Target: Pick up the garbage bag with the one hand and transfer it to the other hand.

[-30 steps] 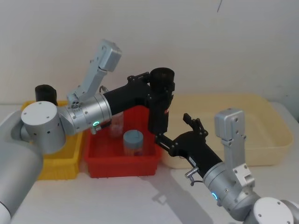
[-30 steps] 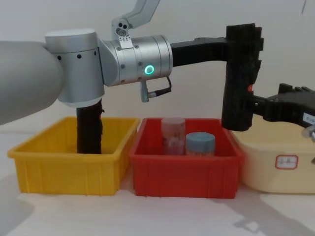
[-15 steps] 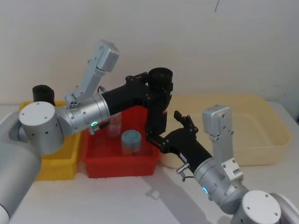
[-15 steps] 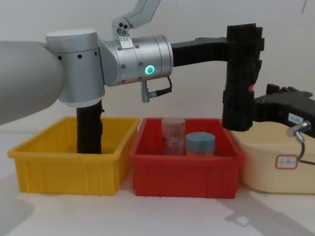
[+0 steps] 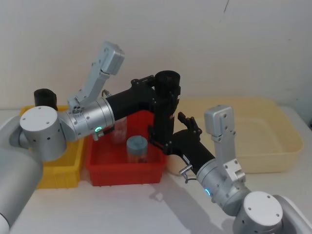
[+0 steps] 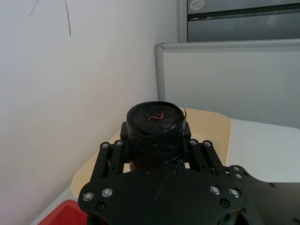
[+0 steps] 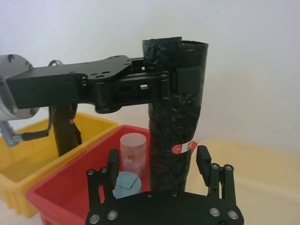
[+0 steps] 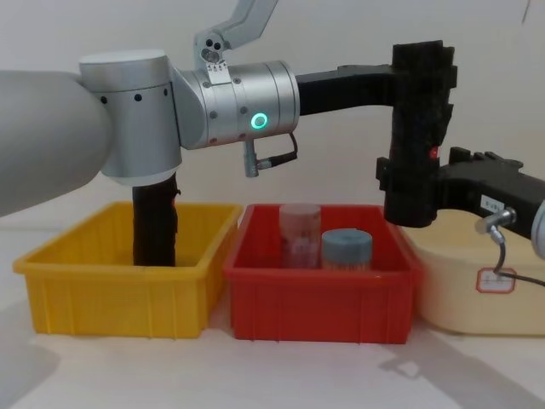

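Observation:
My right gripper should next grab the bag's lower half to take over the garbage bag (image 5: 165,119) from my left gripper.
The garbage bag (image 5: 165,119) is a tall black roll with a small red mark, held upright in the air above the right end of the red bin (image 5: 122,171). My left gripper (image 5: 163,95), on the wrist with the green light, is shut on its upper part (image 8: 417,81). My right gripper (image 5: 169,130) reaches in from the right and is open. Its fingers stand on either side of the roll's lower half (image 7: 176,126). In the right wrist view the fingertips (image 7: 202,155) sit beside the roll. The left wrist view looks down on the roll's top (image 6: 154,117).
A yellow bin (image 8: 111,294) at the left holds another black roll (image 8: 155,226). The red bin (image 8: 319,298) holds a pink jar (image 8: 300,234) and a blue-lidded jar (image 8: 346,250). A cream tray (image 5: 263,141) lies at the right. A white wall stands close behind.
My right gripper has moved in toward the roll from the right, and its open fingers now flank the roll's lower half. The left arm and the roll have stayed still.

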Available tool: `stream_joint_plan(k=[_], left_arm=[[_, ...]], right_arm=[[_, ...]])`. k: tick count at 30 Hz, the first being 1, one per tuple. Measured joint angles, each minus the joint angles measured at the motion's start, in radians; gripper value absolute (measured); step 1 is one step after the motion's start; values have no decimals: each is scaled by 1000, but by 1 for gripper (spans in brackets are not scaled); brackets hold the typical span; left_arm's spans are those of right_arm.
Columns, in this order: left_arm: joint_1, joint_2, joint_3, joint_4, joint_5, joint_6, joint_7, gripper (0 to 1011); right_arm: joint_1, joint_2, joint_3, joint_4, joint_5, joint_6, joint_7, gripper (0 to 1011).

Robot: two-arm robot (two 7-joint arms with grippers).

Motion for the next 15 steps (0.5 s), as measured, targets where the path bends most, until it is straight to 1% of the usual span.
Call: stream_joint_plan(k=[15], left_arm=[[0,0,0,0,0,0,0,557]], right_arm=[[47,-34,16,70,-8,-4,-2,1001]])
